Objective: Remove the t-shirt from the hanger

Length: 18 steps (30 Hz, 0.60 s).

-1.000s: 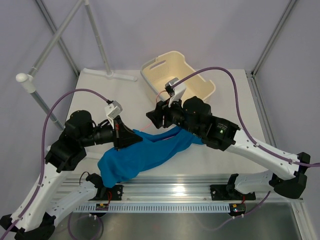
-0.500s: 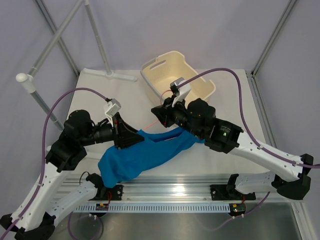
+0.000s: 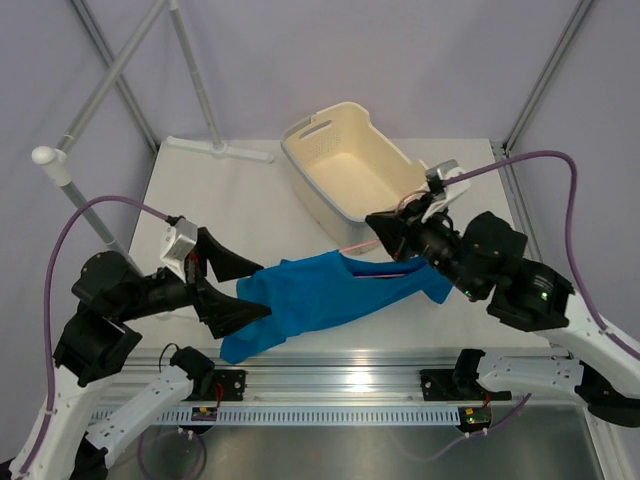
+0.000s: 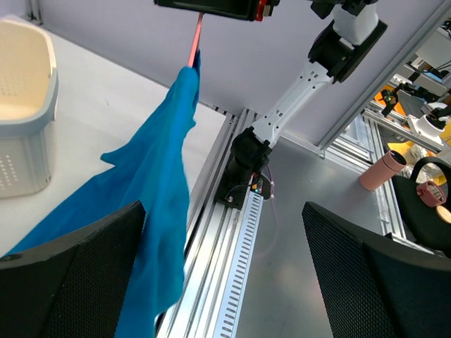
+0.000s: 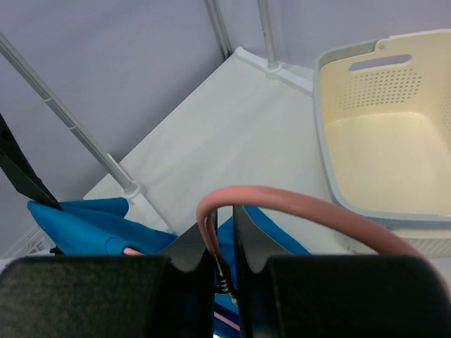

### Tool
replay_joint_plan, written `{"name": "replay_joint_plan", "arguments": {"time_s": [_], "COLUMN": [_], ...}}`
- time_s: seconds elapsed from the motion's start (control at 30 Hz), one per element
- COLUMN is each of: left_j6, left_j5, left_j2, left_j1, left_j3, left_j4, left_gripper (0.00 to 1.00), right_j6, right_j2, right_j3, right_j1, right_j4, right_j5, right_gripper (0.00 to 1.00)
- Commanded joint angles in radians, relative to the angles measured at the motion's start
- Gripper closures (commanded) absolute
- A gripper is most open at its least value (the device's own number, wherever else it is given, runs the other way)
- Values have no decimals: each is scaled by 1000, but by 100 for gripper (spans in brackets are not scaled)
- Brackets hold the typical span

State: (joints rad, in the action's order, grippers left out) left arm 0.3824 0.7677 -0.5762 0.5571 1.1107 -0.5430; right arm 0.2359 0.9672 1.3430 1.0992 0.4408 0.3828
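Next, my left gripper takes hold of the blue t-shirt (image 3: 320, 293) at its end away from the hook (image 3: 256, 292) to take the hanger out.
The blue t-shirt (image 3: 320, 293) is stretched out low over the table's front middle, and in the left wrist view it hangs down as a long strip (image 4: 156, 190). The pink hanger (image 3: 352, 243) is still inside its collar. My right gripper (image 3: 380, 230) is shut on the hanger's curved hook (image 5: 296, 206), with the jaws (image 5: 224, 246) pinching the wire. My left gripper (image 3: 228, 290) stands wide open at the shirt's left end. Its fingers (image 4: 70, 282) hold nothing, and the cloth passes just beside the left one.
A cream basket (image 3: 350, 170) sits at the back of the table, right behind the right gripper. Grey rack poles (image 3: 110, 75) and the rack's foot (image 3: 215, 150) stand at the back left. An aluminium rail (image 3: 330, 385) runs along the front edge.
My left gripper has opened, let go of the shirt and drawn back to the left. My right gripper has moved right with the hanger, pulling the shirt along with it.
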Motion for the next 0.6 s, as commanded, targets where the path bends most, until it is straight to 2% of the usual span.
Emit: {"name": "replay_joint_plan", "arguments": {"time_s": [0.0,0.17,0.4,0.57], "left_j6": [-19,-20,-13,9], "left_j5": [24,16,-45,-57], "left_j2": [22,27,10,3], "left_j1": [3,3,3,3], "left_j3": [32,-5,-75,-109], "left_j4": [2,2,12,64], "left_gripper": [4,6,11,11], "right_j6": [-17,3,8,9], "right_j2": [-80,-156,-170,-162], "right_j3": [62,61,76,64], "right_j1": [-7,-7,-9,-7], "right_j4": [53,93,124,118], "right_j5": [76,87,111,107], "right_gripper": [100,100,100,100]}}
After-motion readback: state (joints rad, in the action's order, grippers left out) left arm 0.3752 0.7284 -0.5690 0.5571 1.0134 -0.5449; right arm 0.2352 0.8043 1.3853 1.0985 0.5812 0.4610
